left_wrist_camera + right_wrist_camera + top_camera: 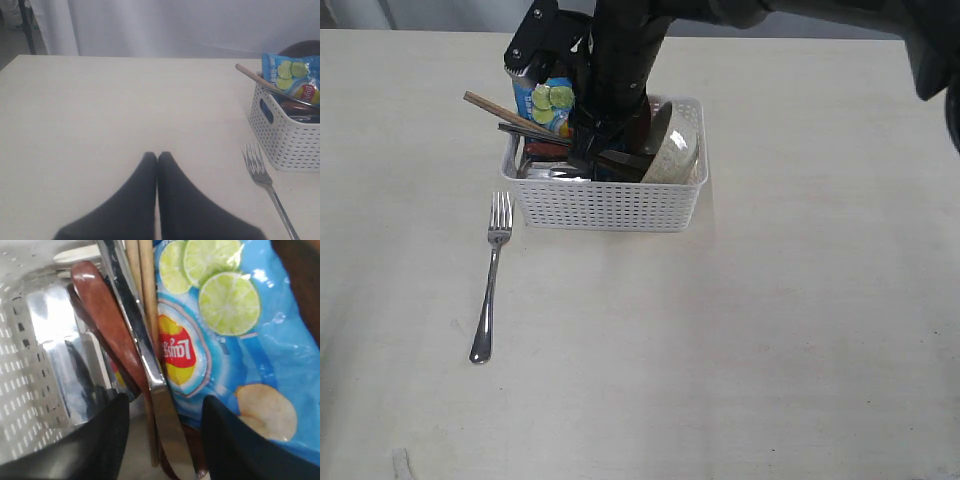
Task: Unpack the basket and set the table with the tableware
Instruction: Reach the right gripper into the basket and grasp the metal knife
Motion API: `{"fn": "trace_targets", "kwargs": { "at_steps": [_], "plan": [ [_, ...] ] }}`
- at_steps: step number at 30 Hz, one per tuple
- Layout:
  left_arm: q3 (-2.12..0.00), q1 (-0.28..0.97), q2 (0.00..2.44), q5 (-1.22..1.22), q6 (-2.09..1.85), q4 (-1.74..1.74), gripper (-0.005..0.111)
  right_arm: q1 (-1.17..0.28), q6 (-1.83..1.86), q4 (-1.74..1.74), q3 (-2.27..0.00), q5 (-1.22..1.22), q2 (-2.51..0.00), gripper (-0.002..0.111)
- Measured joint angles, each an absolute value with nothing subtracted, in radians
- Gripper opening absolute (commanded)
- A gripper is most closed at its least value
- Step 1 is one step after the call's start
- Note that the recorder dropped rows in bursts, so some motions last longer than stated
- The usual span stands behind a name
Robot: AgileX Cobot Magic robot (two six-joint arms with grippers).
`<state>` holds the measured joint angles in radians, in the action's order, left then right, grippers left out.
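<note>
My right gripper should next grab the steel knife by its handle (pixel 167 422) to set the table with tableware.
The white basket (pixel 610 205) stands mid-table and holds the speckled bowl (pixel 672 152), steel cup (pixel 552 172), chopsticks (pixel 500 108) and a blue chip bag (pixel 548 103). My right gripper (pixel 590 150) reaches down into it. In the right wrist view that gripper (pixel 166 400) is open, its fingers on either side of the steel knife (pixel 150 370), chopsticks (pixel 142 285) and wooden spoon (pixel 102 310), touching none of them. The fork (pixel 492 275) lies on the table (pixel 770 330) left of the basket. My left gripper (pixel 157 155) is shut and empty over bare table, left of the fork (pixel 260 172).
The chip bag (pixel 225 340) leans against the knife inside the basket, and the cup (pixel 55 350) lies by the basket wall (pixel 20 390). A brown plate edge (pixel 302 47) shows behind the bag. A white curtain hangs beyond the far table edge.
</note>
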<state>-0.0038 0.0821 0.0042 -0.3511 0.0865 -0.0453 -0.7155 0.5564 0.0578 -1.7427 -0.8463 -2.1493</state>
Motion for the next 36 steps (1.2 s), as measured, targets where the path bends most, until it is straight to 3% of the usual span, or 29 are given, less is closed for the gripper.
{"fn": "trace_targets", "kwargs": {
  "at_steps": [14, 25, 36],
  "plan": [
    [-0.004, 0.082, 0.004, -0.351, 0.086, -0.045, 0.0, -0.718, 0.598, -0.007, -1.753, -0.778, -2.193, 0.046],
    [-0.004, 0.082, 0.004, -0.351, 0.086, -0.045, 0.0, -0.719, 0.604, -0.012, -1.755, -0.753, -2.227, 0.001],
    [-0.004, 0.082, 0.004, -0.351, 0.086, -0.048, 0.0, -0.728, 0.604, 0.015, -1.755, -0.767, -2.195, 0.0]
  ]
}}
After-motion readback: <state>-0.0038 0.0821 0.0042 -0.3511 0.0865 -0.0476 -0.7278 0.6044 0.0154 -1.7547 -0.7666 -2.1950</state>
